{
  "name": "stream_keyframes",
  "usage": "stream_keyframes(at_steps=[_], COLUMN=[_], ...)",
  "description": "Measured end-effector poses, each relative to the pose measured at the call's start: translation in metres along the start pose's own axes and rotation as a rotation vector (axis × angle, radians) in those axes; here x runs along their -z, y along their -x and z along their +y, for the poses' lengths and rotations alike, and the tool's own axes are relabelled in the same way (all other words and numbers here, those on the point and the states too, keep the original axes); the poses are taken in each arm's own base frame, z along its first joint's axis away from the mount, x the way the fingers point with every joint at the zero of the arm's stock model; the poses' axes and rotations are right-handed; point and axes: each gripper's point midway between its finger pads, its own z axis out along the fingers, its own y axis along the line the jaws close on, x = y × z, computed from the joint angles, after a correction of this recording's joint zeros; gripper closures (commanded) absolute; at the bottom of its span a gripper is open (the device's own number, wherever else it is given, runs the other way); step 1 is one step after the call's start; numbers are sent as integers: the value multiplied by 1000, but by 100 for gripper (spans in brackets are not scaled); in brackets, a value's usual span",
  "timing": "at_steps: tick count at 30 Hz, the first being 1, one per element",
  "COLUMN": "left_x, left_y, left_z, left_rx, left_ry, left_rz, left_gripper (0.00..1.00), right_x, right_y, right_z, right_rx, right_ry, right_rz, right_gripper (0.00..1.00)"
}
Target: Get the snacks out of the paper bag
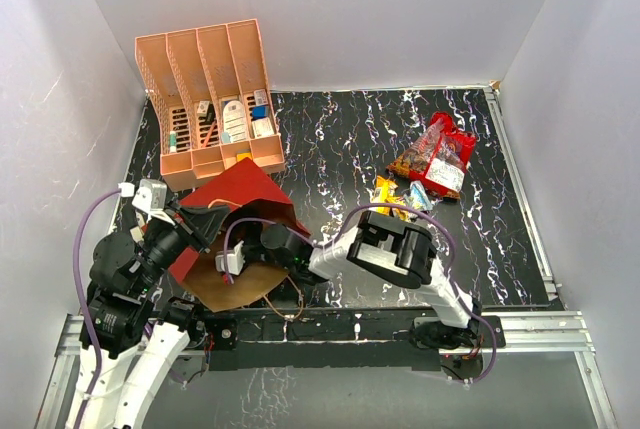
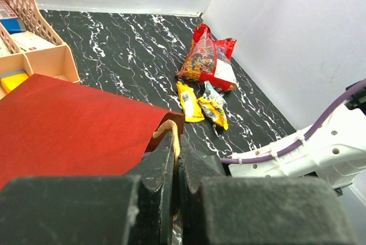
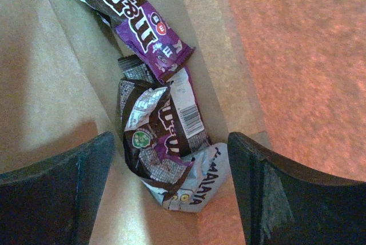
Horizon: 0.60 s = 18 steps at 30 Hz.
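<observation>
My right gripper grips the brown-purple packet by its crumpled body [image 3: 155, 142] next, since that packet lies between my open fingers inside the bag.
The dark red paper bag [image 1: 240, 192] lies on its side at the near left, its brown kraft mouth [image 1: 245, 287] facing the arms. My left gripper [image 1: 212, 221] is shut on the bag's tan loop handle [image 2: 170, 132] at the bag's edge [image 2: 74, 119]. My right gripper [image 1: 238, 259] reaches into the bag and is open [image 3: 170, 148]. Between its fingers lie a crumpled brown-purple packet [image 3: 154, 133] and a silver-blue packet [image 3: 200, 187], with a purple packet [image 3: 140, 13] farther in. The red-and-clear sweets bag [image 1: 440, 154] and yellow packets [image 1: 386, 192] lie on the table, also seen from the left wrist [image 2: 207, 59].
A peach slotted file rack [image 1: 205, 99] with small white and blue boxes stands at the back left, right behind the bag. White walls close in the black marbled table [image 1: 340, 139] on three sides. The right arm's elbow [image 1: 400, 244] hangs over the table's near middle.
</observation>
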Motion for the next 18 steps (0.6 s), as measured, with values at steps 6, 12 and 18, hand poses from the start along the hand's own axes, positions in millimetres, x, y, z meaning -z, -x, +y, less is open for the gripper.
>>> stream_keyframes(at_steps=[6, 12, 18], left_x=[0, 1, 9], left_y=[2, 1, -3], left_z=[-6, -8, -10], left_rx=[5, 20, 28], left_ry=[-24, -35, -34], left_rz=[2, 9, 12], left_gripper=[100, 100, 100], right_x=[-22, -42, -49], right_y=[-11, -24, -58], right_z=[15, 8, -2], right_rx=[25, -12, -126], right_ry=[79, 58, 23], right_rz=[44, 95, 182], right_gripper=[8, 15, 49])
